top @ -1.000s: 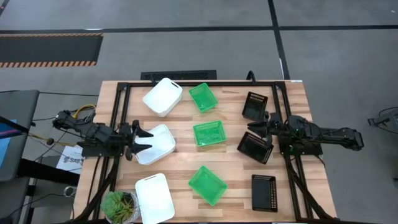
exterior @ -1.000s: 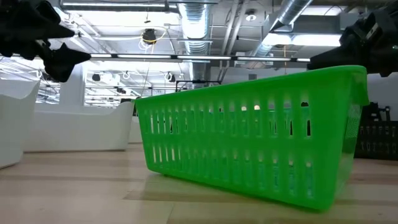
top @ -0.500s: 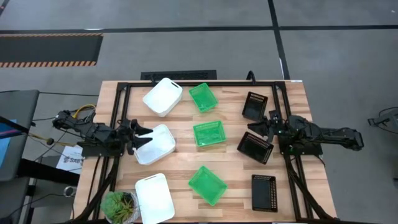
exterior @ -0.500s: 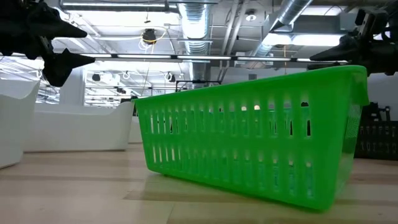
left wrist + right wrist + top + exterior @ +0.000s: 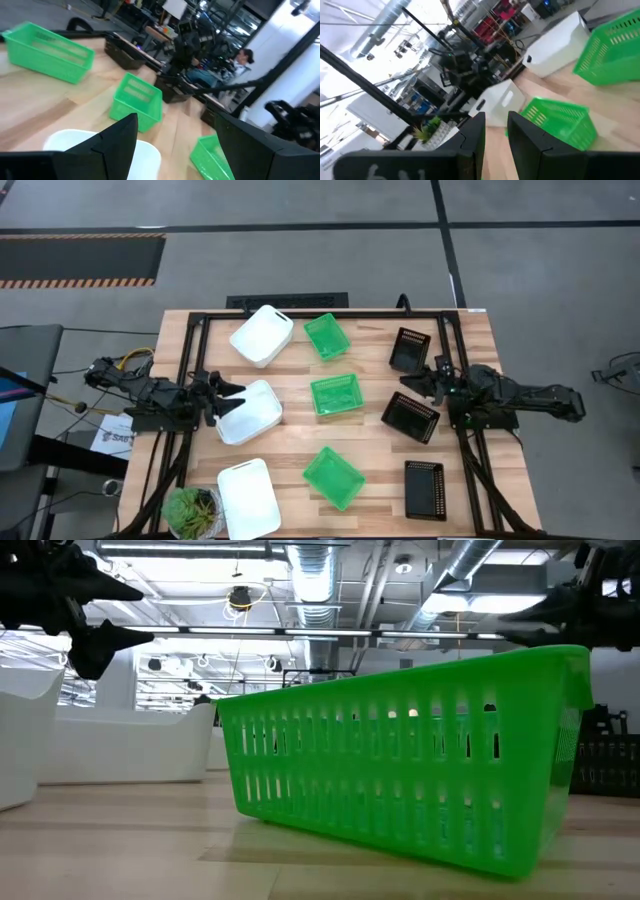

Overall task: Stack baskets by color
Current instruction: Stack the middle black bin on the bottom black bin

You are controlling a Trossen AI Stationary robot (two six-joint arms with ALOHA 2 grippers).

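The robot's right gripper will next grab the middle black basket by its mesh rim point(image 5: 420, 403), so that the black baskets can be stacked together.
Three white baskets point(image 5: 262, 335) point(image 5: 250, 412) point(image 5: 248, 498) stand in a column on the table's left. Three green mesh baskets point(image 5: 325, 336) point(image 5: 335, 394) point(image 5: 333, 477) stand in the middle and three black mesh baskets point(image 5: 408, 350) point(image 5: 410, 417) point(image 5: 425, 490) on the right, each on its own base. My left gripper point(image 5: 228, 396) hovers open and level over the left rim of the middle white basket point(image 5: 145, 150). My right gripper point(image 5: 412, 383) hangs level above the gap between the far and middle black baskets. Its fingers point(image 5: 472, 140) stand a little apart with nothing between them.
A potted green plant point(image 5: 190, 512) stands at the near left corner. A black frame point(image 5: 190, 370) runs along the table's left, far and right sides. The near green basket point(image 5: 400, 760) fills the low view. Bare wood lies between the columns.
Both grippers have rolled about their own pointing lines while staying over the same spots. The right one has also risen slightly. No basket has moved.
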